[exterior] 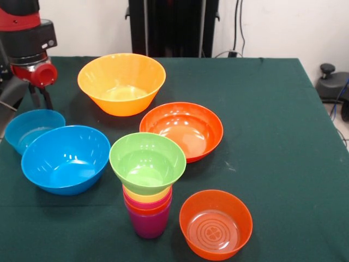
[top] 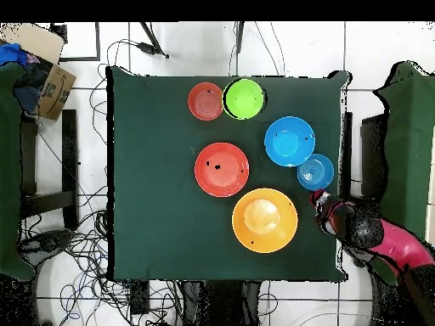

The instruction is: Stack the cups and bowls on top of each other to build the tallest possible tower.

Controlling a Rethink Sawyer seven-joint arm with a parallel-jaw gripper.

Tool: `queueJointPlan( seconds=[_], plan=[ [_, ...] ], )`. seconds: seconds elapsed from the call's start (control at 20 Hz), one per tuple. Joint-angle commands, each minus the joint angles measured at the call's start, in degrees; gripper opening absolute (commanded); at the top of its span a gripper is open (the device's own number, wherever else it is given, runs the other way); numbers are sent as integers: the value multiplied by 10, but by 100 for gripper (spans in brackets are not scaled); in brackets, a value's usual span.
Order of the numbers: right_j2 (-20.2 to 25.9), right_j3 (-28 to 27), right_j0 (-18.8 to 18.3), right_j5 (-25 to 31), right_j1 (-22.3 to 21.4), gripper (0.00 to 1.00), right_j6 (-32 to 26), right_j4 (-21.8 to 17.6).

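I need to stack the small blue bowl on the tower (exterior: pixel 148 210) topped by the green bowl (exterior: pixel 147 161), so I should grab the small blue bowl by its rim next with my gripper.
The tower (exterior: pixel 148 210) stands near the front edge: a purple base cup with orange, crimson and yellow rims showing, and the small green bowl (exterior: pixel 147 161) resting upright on top. From overhead only the green bowl (top: pixel 244 98) shows. The small translucent orange bowl (exterior: pixel 215 224) (top: pixel 205 101) sits beside it. The wide red-orange bowl (exterior: pixel 182 128) (top: pixel 222 169) and the large orange-yellow bowl (exterior: pixel 121 82) (top: pixel 264 220) stand apart on the cloth, and the large blue bowl (exterior: pixel 65 158) (top: pixel 289 141) and the small blue bowl (exterior: pixel 34 128) (top: pixel 316 171) stand touching, their rims overlapping. My gripper (exterior: pixel 41 103) (top: pixel 317 197) is open and empty, just behind the small blue bowl at the table's edge.
The table is covered with a dark green cloth (exterior: pixel 272 136). The black pedestal (exterior: pixel 172 24) stands behind it. A cardboard box (top: pixel 47 81) and cables (top: pixel 76 246) lie on the floor beside the table.
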Motion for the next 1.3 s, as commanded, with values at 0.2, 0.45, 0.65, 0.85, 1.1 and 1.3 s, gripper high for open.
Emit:
queueJointPlan(
  seconds=[0.2, 0.45, 0.65, 0.85, 1.1, 1.3],
  plan=[
    [23, -11, 20, 60, -41, 100, -28, 30],
    [24, -16, 21, 54, -37, 100, -28, 38],
    [22, -18, 26, 54, -42, 100, -25, 48],
    [23, -21, 29, 43, -43, 100, -21, 52],
    [15, -34, 39, 7, -21, 100, -11, 42],
    [10, -48, 46, -8, -4, 100, -4, 37]
  ],
)
